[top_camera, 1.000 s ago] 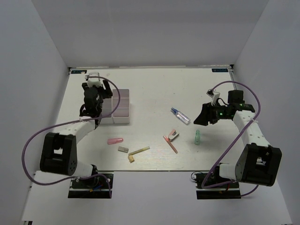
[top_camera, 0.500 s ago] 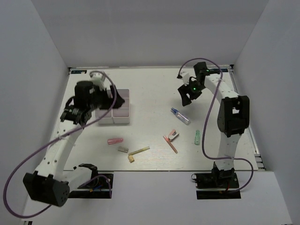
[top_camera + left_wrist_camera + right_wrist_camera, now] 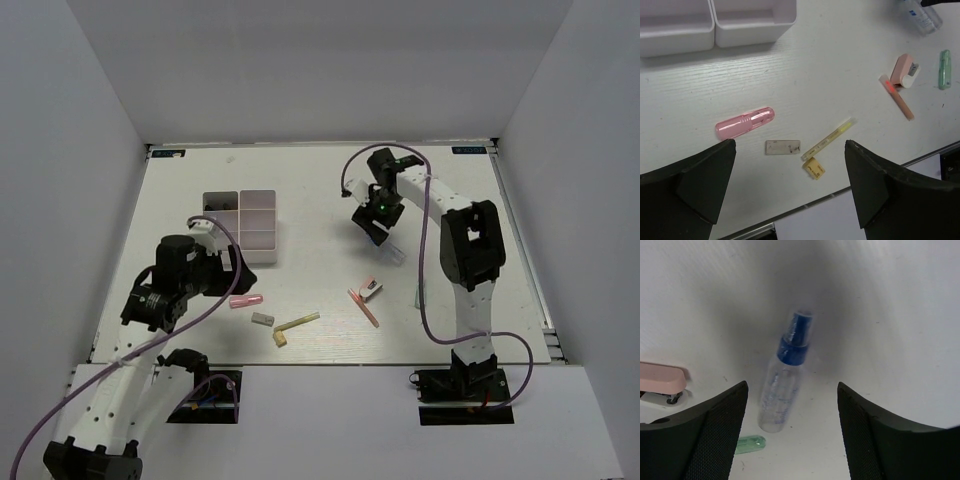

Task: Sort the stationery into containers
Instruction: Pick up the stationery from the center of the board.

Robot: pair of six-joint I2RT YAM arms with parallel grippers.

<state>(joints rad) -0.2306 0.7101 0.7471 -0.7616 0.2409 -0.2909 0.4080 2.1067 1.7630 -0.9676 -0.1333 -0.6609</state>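
Note:
The blue-capped tube needs to be held over the box with its capped end up, so my right gripper should next hold the tube by its clear body (image 3: 392,254) (image 3: 780,396).
The white six-compartment organizer box (image 3: 240,225) stands at the left; its near wall shows in the left wrist view (image 3: 715,30). My left gripper (image 3: 224,264) (image 3: 790,150) is open and empty, above a pink tube (image 3: 745,123), a grey block (image 3: 782,147) and a yellowish stick (image 3: 829,139). My right gripper (image 3: 372,226) (image 3: 792,387) is open and empty, hovering over the clear blue-capped tube (image 3: 782,385), which lies flat between its jaws. A pale green tube (image 3: 750,444) lies in front of it.
A pink stapler-like piece (image 3: 903,70), a pink pen (image 3: 896,96) and a small yellow cap (image 3: 813,167) lie mid-table. The table's near edge (image 3: 830,195) runs just below the yellow cap. White walls enclose the table.
My left gripper has come away from the box toward the near side, over the pink tube and grey block. My right arm has swung from the right side to above the blue-capped tube.

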